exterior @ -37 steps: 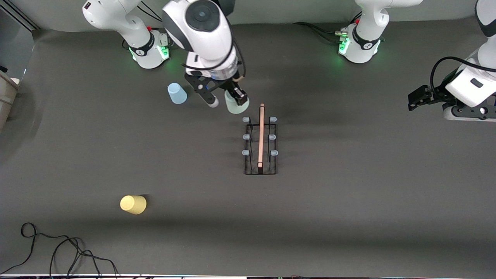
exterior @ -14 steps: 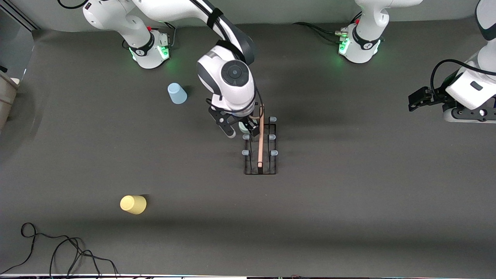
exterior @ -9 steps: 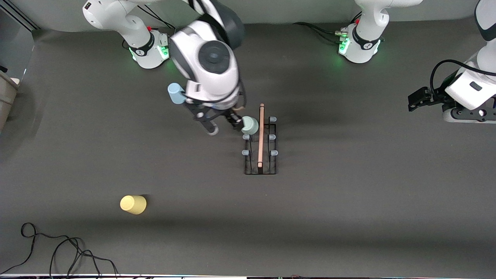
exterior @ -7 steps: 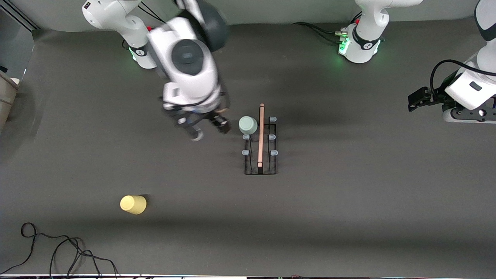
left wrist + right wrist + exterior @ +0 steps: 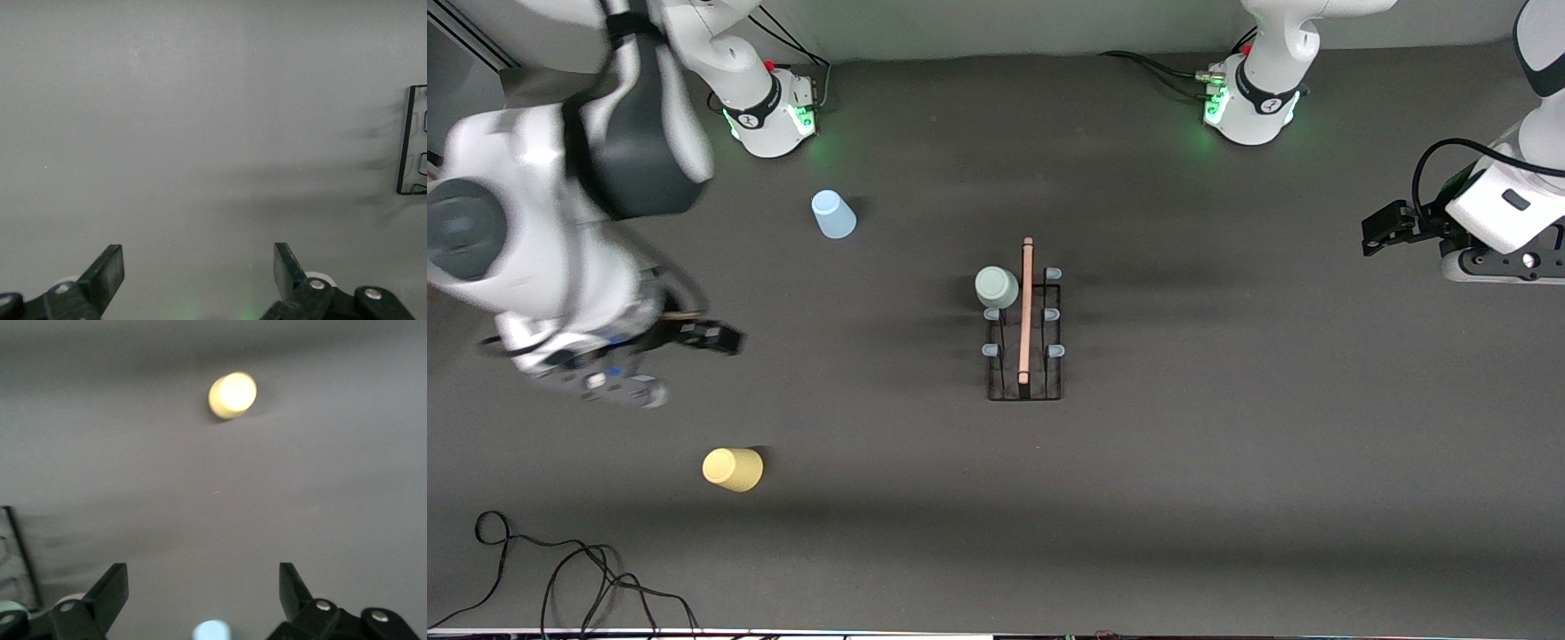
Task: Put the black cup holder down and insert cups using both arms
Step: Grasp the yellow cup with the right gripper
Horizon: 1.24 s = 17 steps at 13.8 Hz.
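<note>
I should grab the yellow cup's sides near its closed base with my right gripper next, so its opening stays free for a bare peg (image 5: 1056, 351).
The black cup holder (image 5: 1040, 384) stands mid-table, its wooden rod handle (image 5: 1026, 311) on top. The mint green cup (image 5: 996, 287) sits upside down on the holder's peg farthest from the front camera, on the side toward the right arm's end. The light blue cup (image 5: 833, 214) stands near the right arm's base. The yellow cup (image 5: 733, 468) lies nearer the front camera. My right gripper (image 5: 680, 364) is open and empty, up over bare table between the blue and yellow cups. Its wrist view shows the yellow cup (image 5: 232, 395) and the blue cup (image 5: 211, 631). My left gripper (image 5: 1385, 227) waits open and empty at the left arm's end.
A black cable (image 5: 560, 569) lies coiled at the table edge nearest the front camera, at the right arm's end. One end of the holder (image 5: 410, 143) shows in the left wrist view. Five pale blue pegs stand bare.
My right gripper carried the mint green cup to the holder, set it on the peg and let go. It then swung away open toward the right arm's end. The left arm stayed put.
</note>
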Each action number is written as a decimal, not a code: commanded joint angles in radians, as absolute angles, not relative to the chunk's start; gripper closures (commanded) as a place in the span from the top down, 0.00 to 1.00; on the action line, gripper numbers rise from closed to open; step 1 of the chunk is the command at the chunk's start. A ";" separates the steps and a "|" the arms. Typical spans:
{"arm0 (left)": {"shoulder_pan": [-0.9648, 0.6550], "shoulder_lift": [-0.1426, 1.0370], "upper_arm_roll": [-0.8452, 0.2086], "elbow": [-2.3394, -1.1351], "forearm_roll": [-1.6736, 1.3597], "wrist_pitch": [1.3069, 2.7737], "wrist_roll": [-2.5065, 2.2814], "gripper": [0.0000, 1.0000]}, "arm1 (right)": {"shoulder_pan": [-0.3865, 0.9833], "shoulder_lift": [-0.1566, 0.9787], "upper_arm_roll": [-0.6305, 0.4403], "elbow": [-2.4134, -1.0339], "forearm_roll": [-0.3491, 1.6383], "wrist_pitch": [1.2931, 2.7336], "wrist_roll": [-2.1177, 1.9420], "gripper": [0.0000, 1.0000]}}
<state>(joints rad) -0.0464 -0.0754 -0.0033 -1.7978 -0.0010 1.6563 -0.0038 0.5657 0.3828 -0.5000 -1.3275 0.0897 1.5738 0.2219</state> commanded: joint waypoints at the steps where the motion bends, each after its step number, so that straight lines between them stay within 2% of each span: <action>1: -0.044 -0.080 -0.006 -1.804 0.011 1.661 0.006 1.00 | 0.467 0.414 -0.499 -1.319 0.136 1.630 -0.024 1.00; 5: -0.044 -0.078 -0.006 -1.805 0.011 1.661 0.006 1.00 | 0.405 0.501 -0.499 -1.325 0.219 1.805 -0.164 1.00; 11: -0.044 -0.074 -0.005 -1.805 0.011 1.663 0.006 1.00 | 0.400 0.685 -0.491 -1.333 0.330 2.021 -0.204 1.00; 17: -0.044 -0.072 -0.006 -1.807 0.011 1.663 0.006 1.00 | 0.391 0.840 -0.489 -1.348 0.434 2.147 -0.264 1.00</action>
